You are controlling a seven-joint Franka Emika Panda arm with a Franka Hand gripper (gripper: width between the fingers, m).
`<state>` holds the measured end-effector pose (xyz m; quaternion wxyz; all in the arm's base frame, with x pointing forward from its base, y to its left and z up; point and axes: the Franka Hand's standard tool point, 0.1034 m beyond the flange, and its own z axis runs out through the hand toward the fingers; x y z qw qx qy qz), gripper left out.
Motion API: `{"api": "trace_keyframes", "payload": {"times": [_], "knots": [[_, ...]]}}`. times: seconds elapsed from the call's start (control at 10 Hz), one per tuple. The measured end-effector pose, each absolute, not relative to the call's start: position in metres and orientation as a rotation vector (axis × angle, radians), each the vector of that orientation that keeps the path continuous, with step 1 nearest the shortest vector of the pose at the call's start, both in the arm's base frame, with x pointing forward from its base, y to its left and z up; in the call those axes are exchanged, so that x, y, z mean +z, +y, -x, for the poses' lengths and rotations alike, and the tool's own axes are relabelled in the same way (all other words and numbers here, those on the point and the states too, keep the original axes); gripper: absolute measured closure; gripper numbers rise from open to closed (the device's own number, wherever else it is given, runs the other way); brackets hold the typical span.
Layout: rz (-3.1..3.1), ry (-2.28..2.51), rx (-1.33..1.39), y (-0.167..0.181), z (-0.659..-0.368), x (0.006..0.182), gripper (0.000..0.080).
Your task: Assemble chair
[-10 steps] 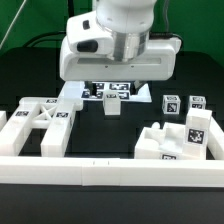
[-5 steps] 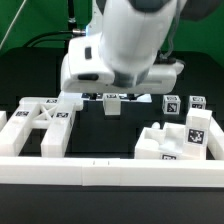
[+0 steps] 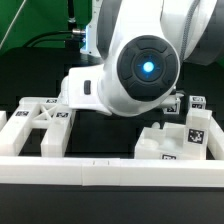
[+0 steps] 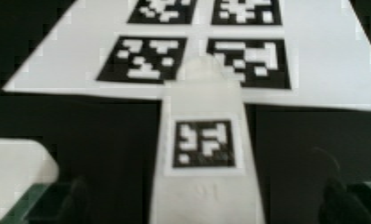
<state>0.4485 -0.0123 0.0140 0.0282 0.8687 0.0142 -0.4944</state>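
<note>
My fingers are beside the long white chair piece, below its square tag, so it is time for my gripper to close on the chair piece now.
In the wrist view a long white chair piece point(image 4: 207, 150) with one square tag lies between my fingers, its far end reaching onto the marker board point(image 4: 66, 70). My gripper point(image 4: 203, 205) is open, with a dark gap on each side between the piece and the fingers point(image 4: 43, 205). In the exterior view the arm's round housing point(image 3: 140, 70) hides the gripper and this piece. The X-braced frame point(image 3: 40, 122) lies at the exterior view's left. Notched blocks point(image 3: 172, 142) stand at its right, with a small tagged cube point(image 3: 198, 102) behind them.
A long low white border rail point(image 3: 110, 172) runs along the front of the black table. Another rail section point(image 3: 12, 135) closes the exterior view's left side beside the frame.
The arm has tilted and swung toward the camera. Its housing now covers the marker board and the small upright piece that showed before. The parts on the table have not moved.
</note>
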Motion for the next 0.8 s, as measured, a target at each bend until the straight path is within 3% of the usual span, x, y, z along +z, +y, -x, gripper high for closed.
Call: {"api": "trace_keyframes", "payload": {"times": [0.5,0.6,0.7,0.8], "knots": [[-2.687,0.039,-1.505,-0.0122,-0.4487,0.0092,0.0177],[-2.687,0.039,-1.505,-0.012,-0.4487,0.0092,0.035],[-2.686,0.042,-1.505,-0.0116,-0.4486,0.0092,0.035],[-2.686,0.041,-1.505,-0.0115,-0.4486,0.0092,0.0517]]}}
